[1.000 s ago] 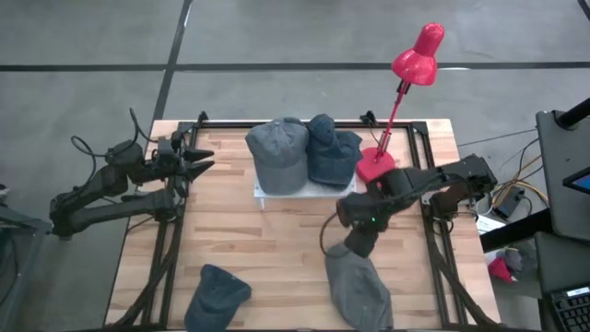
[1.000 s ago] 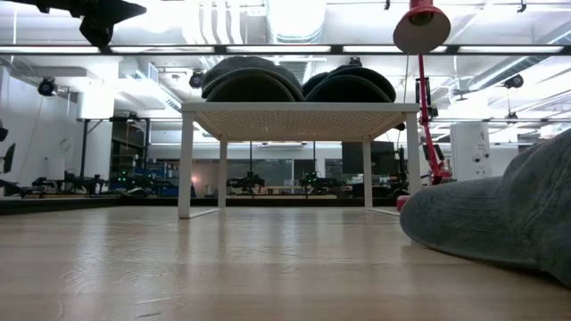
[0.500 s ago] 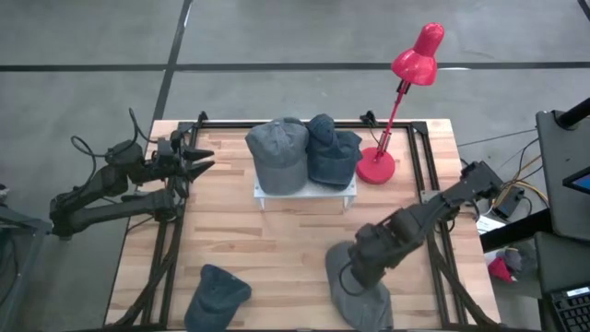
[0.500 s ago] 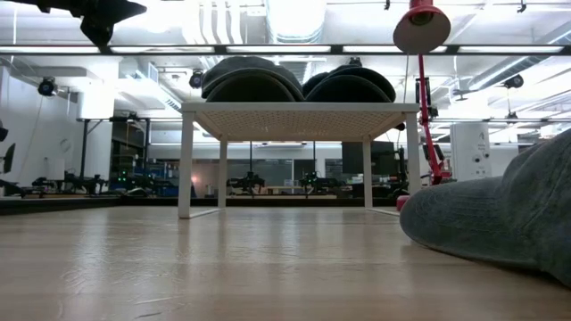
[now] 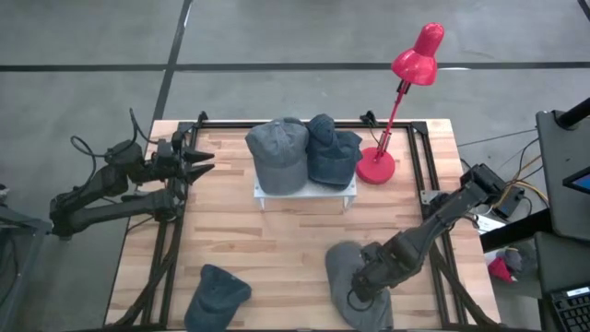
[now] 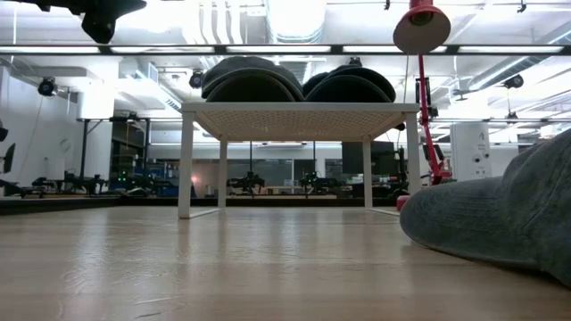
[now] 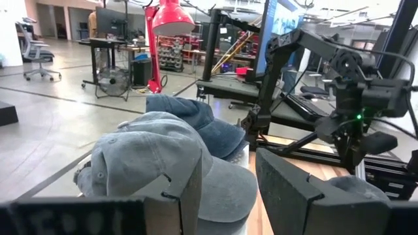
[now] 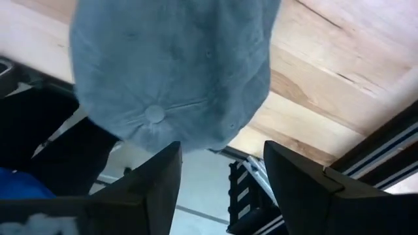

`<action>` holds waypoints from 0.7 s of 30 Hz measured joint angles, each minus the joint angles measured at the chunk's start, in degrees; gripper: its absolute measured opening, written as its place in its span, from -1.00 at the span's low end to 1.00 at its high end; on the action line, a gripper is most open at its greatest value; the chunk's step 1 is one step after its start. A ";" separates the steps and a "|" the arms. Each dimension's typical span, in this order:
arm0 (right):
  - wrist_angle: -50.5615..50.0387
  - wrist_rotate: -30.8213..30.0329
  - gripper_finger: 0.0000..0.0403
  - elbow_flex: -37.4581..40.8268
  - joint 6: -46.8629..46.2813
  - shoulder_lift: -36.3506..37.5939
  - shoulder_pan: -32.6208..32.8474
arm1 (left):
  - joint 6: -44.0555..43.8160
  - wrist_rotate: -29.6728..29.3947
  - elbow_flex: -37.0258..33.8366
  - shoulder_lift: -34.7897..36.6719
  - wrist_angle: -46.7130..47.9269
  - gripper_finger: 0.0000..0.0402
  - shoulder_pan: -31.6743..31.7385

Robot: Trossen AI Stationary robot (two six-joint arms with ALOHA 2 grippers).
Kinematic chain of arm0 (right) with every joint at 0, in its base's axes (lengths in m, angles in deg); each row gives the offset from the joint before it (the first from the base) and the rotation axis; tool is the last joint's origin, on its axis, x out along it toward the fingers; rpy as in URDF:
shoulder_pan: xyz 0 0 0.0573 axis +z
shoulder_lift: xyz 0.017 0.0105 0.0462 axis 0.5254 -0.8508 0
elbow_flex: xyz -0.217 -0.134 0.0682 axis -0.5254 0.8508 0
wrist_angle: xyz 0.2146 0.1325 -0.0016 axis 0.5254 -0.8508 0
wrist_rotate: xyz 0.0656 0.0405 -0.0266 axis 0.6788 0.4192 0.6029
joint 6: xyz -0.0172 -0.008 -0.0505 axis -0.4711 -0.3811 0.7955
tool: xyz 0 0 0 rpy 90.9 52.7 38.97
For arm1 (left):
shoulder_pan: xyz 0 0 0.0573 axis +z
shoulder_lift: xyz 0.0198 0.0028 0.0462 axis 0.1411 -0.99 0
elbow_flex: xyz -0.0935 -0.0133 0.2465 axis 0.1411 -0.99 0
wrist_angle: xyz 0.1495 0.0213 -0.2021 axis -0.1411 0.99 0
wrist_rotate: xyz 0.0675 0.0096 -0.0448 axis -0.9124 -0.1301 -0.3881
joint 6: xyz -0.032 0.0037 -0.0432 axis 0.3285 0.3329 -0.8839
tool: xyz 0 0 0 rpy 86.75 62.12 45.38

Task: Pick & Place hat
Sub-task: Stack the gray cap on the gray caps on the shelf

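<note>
Next, my right gripper grabs the grey hat by its top point(image 5: 367, 317) point(image 8: 166, 98), to place it with the others on the small white stand.
A grey hat point(image 5: 343, 269) lies flat on the table near its near right corner; it also shows as the grey hat point(image 6: 508, 223) in the low view. My right gripper point(image 5: 355, 293) hangs over its crown, open. In the right wrist view the crown with its button point(image 8: 155, 115) lies beyond my right gripper point(image 8: 222, 153), whose fingers are apart from it. A dark blue hat point(image 5: 218, 293) lies near the near left corner. My left gripper point(image 5: 205, 159) waits open at the far left, my left gripper point(image 7: 228, 176) facing the stand.
A small white stand point(image 5: 261, 194) at the table's far middle carries a grey hat point(image 5: 278, 152) and a dark blue hat point(image 5: 330, 148). A red desk lamp point(image 5: 396, 101) stands on its base point(image 5: 375, 166) to the stand's right. Bare wood lies between the stand and the near hats.
My right arm has swung from beside the lamp base toward the table's near edge and come over the grey hat, its gripper now above the crown. The hat has kept its place.
</note>
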 joint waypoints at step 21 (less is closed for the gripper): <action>22.29 -0.26 0.08 17.30 -2.78 0.02 0.33 | -0.26 0.83 0.00 -0.02 0.00 -0.28 -0.02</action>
